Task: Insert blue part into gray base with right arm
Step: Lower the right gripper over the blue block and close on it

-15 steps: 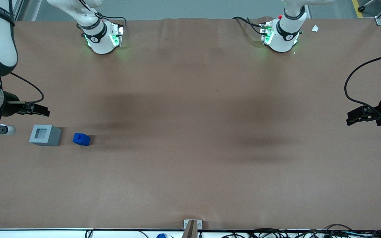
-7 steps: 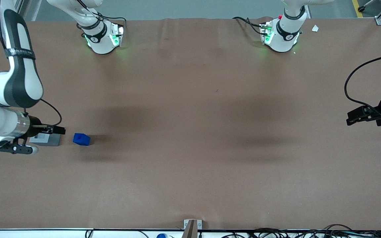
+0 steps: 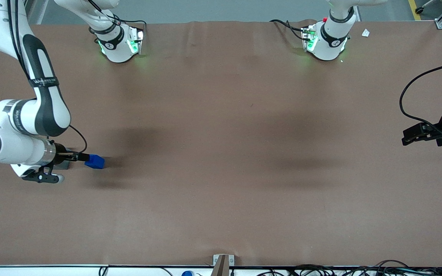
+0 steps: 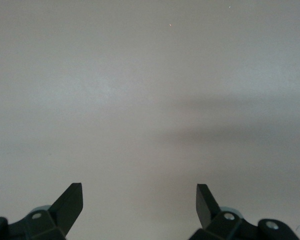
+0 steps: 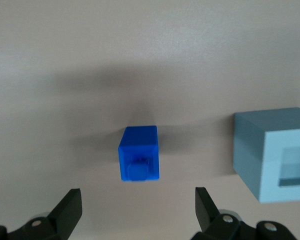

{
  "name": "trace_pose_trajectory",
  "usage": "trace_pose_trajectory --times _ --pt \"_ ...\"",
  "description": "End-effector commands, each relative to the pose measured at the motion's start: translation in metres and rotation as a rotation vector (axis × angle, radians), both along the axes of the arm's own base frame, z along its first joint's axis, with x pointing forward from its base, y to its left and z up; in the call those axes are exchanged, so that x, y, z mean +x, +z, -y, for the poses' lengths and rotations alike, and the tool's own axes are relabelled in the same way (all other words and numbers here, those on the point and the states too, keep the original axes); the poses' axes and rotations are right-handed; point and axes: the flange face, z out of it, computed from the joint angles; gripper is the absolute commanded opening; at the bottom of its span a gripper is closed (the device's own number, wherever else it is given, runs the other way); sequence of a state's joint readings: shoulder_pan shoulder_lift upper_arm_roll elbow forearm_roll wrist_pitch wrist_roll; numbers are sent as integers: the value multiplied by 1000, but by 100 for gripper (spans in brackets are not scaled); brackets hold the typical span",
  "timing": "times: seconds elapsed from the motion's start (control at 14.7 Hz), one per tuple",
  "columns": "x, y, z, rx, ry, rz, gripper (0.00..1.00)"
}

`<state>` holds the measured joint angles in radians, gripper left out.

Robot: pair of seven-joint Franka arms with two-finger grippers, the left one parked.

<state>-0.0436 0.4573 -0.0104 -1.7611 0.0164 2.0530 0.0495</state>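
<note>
The blue part needs to go into the light blue base. My right gripper will next grab the part by its square body (image 3: 94, 161) (image 5: 138, 145).
The blue part (image 3: 95, 161) lies on the brown table toward the working arm's end; its stub shows in the right wrist view (image 5: 139, 160). The light blue base (image 3: 65, 165) stands beside it, mostly hidden under my right arm's wrist in the front view; its recess faces up in the right wrist view (image 5: 275, 155). My right gripper (image 3: 86, 156) hangs over the blue part's edge nearest the base. It is open and empty (image 5: 138, 209), with its fingers (image 5: 70, 207) spread wider than the part and not touching it.
Two arm bases (image 3: 117, 42) (image 3: 326, 38) stand at the table edge farthest from the front camera. The parked arm's gripper (image 3: 420, 135) and its looping black cable (image 3: 409, 88) hang at its end. A small metal bracket (image 3: 223, 261) sits at the nearest edge.
My right arm has swung in from the table's end, passed over the light blue base and now covers most of it, with the gripper at the blue part. Neither block has moved.
</note>
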Motion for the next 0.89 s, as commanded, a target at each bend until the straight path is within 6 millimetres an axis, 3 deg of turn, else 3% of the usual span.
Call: trace_pose_trajectory --times 0.0,0.61,0.82 --pt "-3 -26 -1 3 -19 -6 100" --pt "-3 -64 -4 27 -38 -24 100" --pt "-13 -82 -5 24 -39 -12 100"
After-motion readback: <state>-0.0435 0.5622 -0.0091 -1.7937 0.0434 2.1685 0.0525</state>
